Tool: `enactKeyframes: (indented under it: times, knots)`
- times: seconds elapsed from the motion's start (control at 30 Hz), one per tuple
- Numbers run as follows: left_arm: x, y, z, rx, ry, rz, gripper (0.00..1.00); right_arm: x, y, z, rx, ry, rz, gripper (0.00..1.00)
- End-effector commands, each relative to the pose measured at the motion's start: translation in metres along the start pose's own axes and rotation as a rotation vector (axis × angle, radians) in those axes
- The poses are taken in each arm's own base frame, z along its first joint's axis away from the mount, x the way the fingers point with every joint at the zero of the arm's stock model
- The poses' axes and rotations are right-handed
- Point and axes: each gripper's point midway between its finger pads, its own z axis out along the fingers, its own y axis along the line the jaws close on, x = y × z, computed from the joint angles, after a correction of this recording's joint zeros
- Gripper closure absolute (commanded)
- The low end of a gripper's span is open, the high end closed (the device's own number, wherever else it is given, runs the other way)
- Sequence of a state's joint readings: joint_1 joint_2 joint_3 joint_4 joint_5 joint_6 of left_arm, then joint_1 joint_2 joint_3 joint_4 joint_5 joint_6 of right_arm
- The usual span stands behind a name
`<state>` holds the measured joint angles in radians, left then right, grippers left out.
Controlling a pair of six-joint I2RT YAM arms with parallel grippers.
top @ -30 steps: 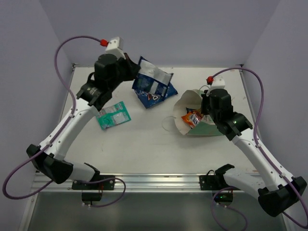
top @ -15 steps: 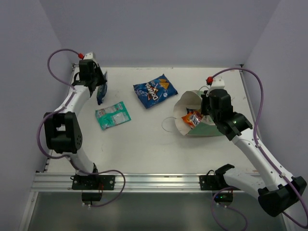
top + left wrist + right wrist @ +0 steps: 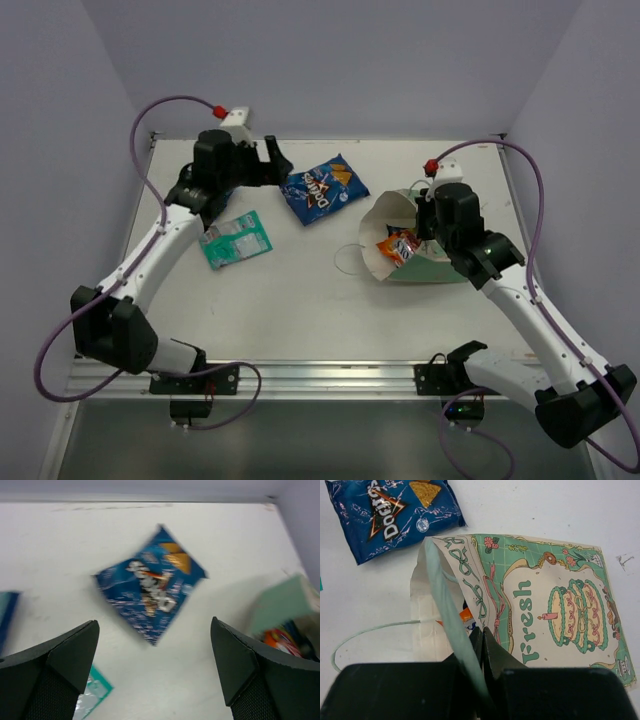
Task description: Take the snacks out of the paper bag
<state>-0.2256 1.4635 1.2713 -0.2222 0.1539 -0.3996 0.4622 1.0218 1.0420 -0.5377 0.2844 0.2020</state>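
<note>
I should next use my left gripper to grab the red-orange packet by its edge at the bag's opening (image 3: 387,248) (image 3: 271,638), so the rest of the packet stays free to slide out.
The mint-green paper bag (image 3: 425,262) lies on its side at the right, mouth facing left. A red-orange snack packet (image 3: 398,245) shows inside it. My right gripper (image 3: 428,225) is shut on the bag's upper rim (image 3: 470,595), pinching the paper wall between its fingertips. A dark blue snack packet (image 3: 320,188) lies flat at the back centre. A teal-white packet (image 3: 235,240) lies to its left. My left gripper (image 3: 273,160) hovers just left of the blue packet (image 3: 150,592), open and holding nothing. A dark blue edge (image 3: 7,615) shows at the far left of the left wrist view.
A white string handle (image 3: 350,262) loops out on the table in front of the bag's mouth. Purple walls close in the table at the back and both sides. The metal rail with both arm bases (image 3: 300,375) runs along the near edge.
My left gripper has opened and let go of a dark blue packet at the far left, then swung back right toward the centre. The right arm and the bag have not moved.
</note>
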Motion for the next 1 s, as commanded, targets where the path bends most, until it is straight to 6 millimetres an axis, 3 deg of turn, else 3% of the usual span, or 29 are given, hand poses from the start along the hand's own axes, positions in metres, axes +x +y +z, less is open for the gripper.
enactKeyframes:
  times: [0.0, 0.03, 0.1, 0.13, 0.23, 0.33, 0.47, 0.67, 0.83, 0.9, 0.97]
  knots:
    - [0.033, -0.101, -0.025, 0.268, 0.048, 0.182, 0.01, -0.026, 0.01, -0.011, -0.072, -0.052, -0.043, 1.0]
    - [0.055, -0.138, -0.033, 0.352, 0.078, 0.248, 0.01, -0.026, 0.01, -0.012, -0.079, -0.05, -0.054, 1.0]
    - [0.077, -0.169, -0.038, 0.426, 0.102, 0.346, 0.02, -0.027, 0.012, -0.016, -0.098, -0.056, -0.081, 1.0]
    - [0.096, -0.194, -0.046, 0.49, 0.127, 0.383, 0.03, -0.028, 0.013, -0.018, -0.109, -0.062, -0.088, 1.0]
    - [0.125, -0.23, -0.054, 0.586, 0.172, 0.405, 0.06, -0.029, 0.016, -0.022, -0.14, -0.074, -0.121, 1.0]
    - [0.151, -0.247, -0.05, 0.629, 0.212, 0.433, 0.11, -0.025, 0.02, -0.023, -0.173, -0.069, -0.149, 1.0]
    - [0.179, -0.264, -0.04, 0.665, 0.261, 0.482, 0.12, -0.021, 0.029, -0.027, -0.235, -0.074, -0.169, 1.0]
    - [0.218, -0.264, 0.002, 0.634, 0.299, 0.505, 0.13, -0.02, 0.035, -0.034, -0.284, -0.087, -0.174, 1.0]
    - [0.23, -0.263, 0.02, 0.61, 0.305, 0.511, 0.16, -0.019, 0.034, -0.037, -0.283, -0.08, -0.166, 1.0]
    - [0.238, -0.264, 0.023, 0.614, 0.32, 0.513, 0.24, -0.018, 0.034, -0.038, -0.284, -0.079, -0.162, 1.0]
    - [0.239, -0.263, 0.023, 0.606, 0.324, 0.506, 0.43, -0.017, 0.034, -0.038, -0.283, -0.079, -0.16, 1.0]
